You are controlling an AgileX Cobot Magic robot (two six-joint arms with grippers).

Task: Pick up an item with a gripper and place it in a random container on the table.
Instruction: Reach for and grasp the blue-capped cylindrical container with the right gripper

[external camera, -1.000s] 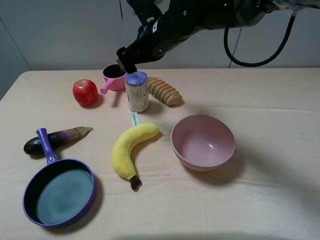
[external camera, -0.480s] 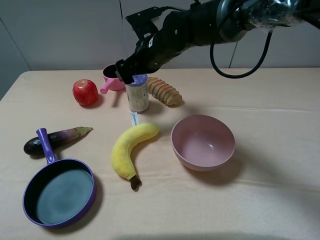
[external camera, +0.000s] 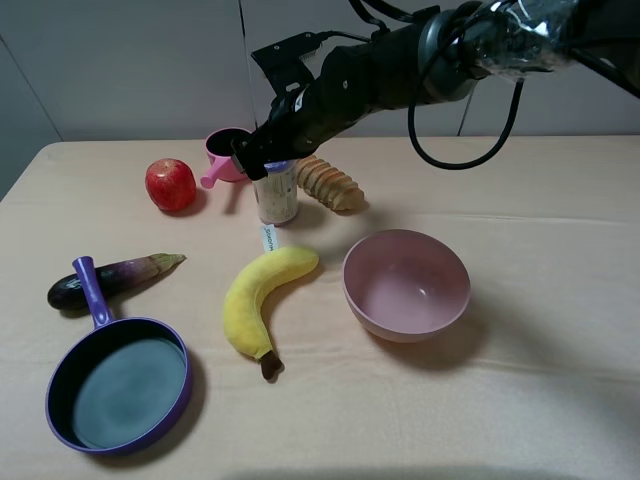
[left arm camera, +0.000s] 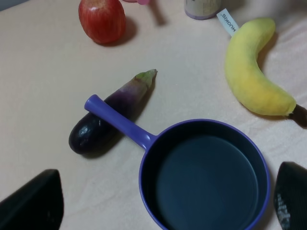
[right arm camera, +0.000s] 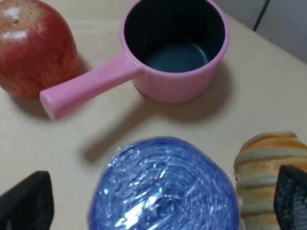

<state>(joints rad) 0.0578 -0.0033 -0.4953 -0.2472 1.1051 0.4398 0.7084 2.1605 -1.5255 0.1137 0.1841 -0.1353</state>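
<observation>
My right gripper's fingers are still above the blue top (right arm camera: 163, 191) and closing now would miss the canister, so my right gripper should lower about 3 cm before it closes.
The item, a canister (external camera: 277, 198) with a beige label and a blue top, stands upright at the back middle of the table. My right gripper (external camera: 263, 158) reaches across from the right and sits low over its top. In the right wrist view the blue top (right arm camera: 165, 189) lies below the two spread fingers (right arm camera: 26, 203), so the right gripper (right arm camera: 160, 199) is open, not touching it. The pale pink bowl (external camera: 400, 328) stands empty, in front and to the right. My left gripper (left arm camera: 163, 201) is open and empty above the purple pan.
A red apple (external camera: 171, 184), a small pink handled pot (external camera: 228, 155) and a ridged bread loaf (external camera: 330, 182) flank the canister. A banana (external camera: 262, 295), an eggplant (external camera: 110, 278) and a purple frying pan (external camera: 120, 385) lie nearer the front left.
My right gripper has come down from above and behind the canister to sit just above its blue top. The canister and the other objects have not moved.
</observation>
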